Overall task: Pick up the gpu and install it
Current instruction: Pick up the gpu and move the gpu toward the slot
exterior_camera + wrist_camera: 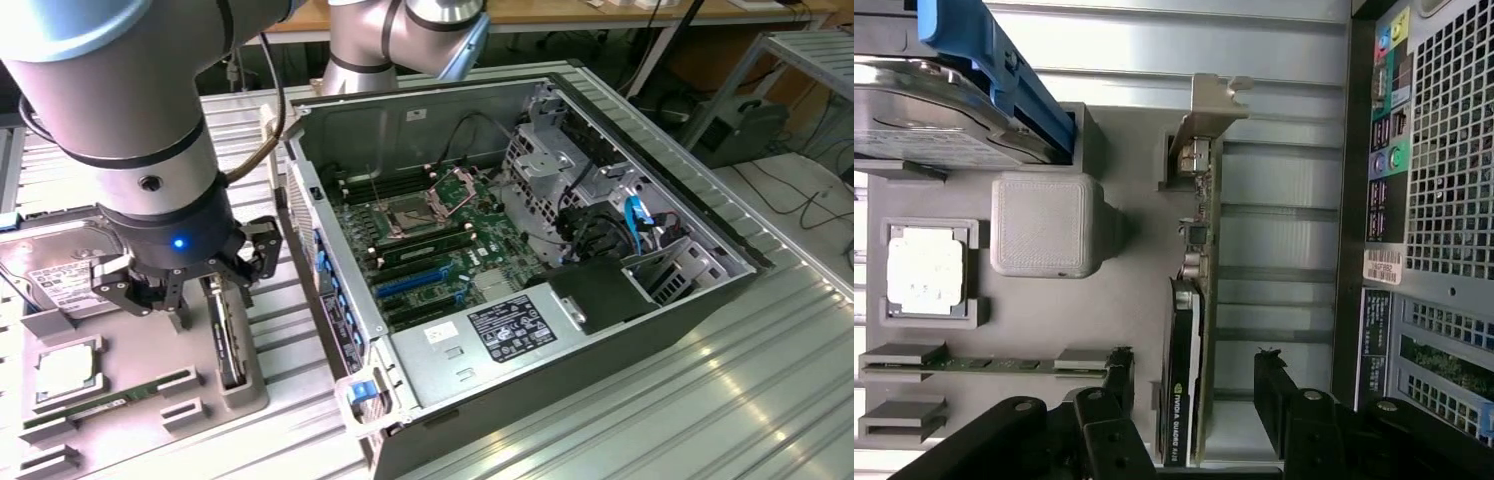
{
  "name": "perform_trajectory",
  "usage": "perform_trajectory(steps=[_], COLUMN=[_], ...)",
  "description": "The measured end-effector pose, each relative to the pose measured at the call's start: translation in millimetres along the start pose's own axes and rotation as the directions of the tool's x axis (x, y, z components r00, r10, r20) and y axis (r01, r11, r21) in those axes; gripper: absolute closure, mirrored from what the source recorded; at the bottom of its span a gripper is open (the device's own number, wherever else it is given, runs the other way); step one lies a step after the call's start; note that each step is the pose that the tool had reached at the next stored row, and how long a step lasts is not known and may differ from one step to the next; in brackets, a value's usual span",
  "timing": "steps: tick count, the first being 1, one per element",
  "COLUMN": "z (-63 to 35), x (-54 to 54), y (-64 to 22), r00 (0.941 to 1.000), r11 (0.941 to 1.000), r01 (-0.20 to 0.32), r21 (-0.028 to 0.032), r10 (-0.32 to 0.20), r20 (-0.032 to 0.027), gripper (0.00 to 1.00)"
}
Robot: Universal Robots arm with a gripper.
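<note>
My fingers are above the GPU's fan end (228, 345) and would miss, so my gripper must lower before closing.
The gpu (1182, 400) stands on its edge in a slot of the grey holder (1124, 300), black face sideways, green board edge up, silver bracket (1209, 100) at its far end. In the exterior view the gpu (227, 345) is a thin dark strip at the holder's (247, 395) edge nearest the case. My gripper (1194, 375) is open, with one black finger on each side of the card's fan end and a gap between them and the card. From outside, the gripper (187, 295) hangs low over the holder, just above the card.
The same holder carries a silver hard drive (54, 275), a CPU (64, 372) and a green RAM stick (114, 398). The open computer case (641, 180) with its motherboard (427, 250) lies right beside the holder. Its perforated rear panel (1444, 150) runs close along the card.
</note>
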State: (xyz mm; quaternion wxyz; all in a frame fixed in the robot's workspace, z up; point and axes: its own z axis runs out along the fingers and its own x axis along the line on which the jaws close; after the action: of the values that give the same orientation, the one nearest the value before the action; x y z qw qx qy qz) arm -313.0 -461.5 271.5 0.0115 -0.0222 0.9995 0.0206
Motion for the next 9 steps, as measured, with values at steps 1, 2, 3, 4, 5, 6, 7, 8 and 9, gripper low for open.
perform_trajectory(steps=[1, 2, 3, 4, 5, 6, 7, 8, 9], z=[1.1, 1.8, 2.2, 2.7, 3.2, 3.7, 4.5, 7.0, 8.7], x=[0.3, 1.1, 2.0, 2.6, 3.1, 3.3, 3.3, 3.3, 3.4], y=[0.0, 0.6, 2.1, 3.6, 5.5, 6.9, 8.0, 8.8, 8.7], r00=[1.0, 1.0, 1.0, 1.0, 1.0, 1.0, 1.0, 1.0, 1.0], r11=[1.0, 1.0, 1.0, 1.0, 1.0, 1.0, 1.0, 1.0, 1.0], r01=[0.0, 0.0, 0.0, 0.0, 0.0, 0.0, 0.0, 0.0, 0.0], r21=[0.0003, 0.0017, 0.0047, 0.006, 0.0068, 0.0071, 0.0072, 0.0069, 0.0071], r10=[0.0, 0.0, 0.0, 0.0, 0.0, 0.0, 0.0, 0.0, 0.0], r20=[0.0001, -0.0001, -0.0006, -0.0003, -0.0004, -0.0004, -0.0004, -0.0001, -0.0003], gripper=[0.4, 0.4, 0.4, 0.4, 0.4, 0.4, 0.4, 0.4, 0.4])
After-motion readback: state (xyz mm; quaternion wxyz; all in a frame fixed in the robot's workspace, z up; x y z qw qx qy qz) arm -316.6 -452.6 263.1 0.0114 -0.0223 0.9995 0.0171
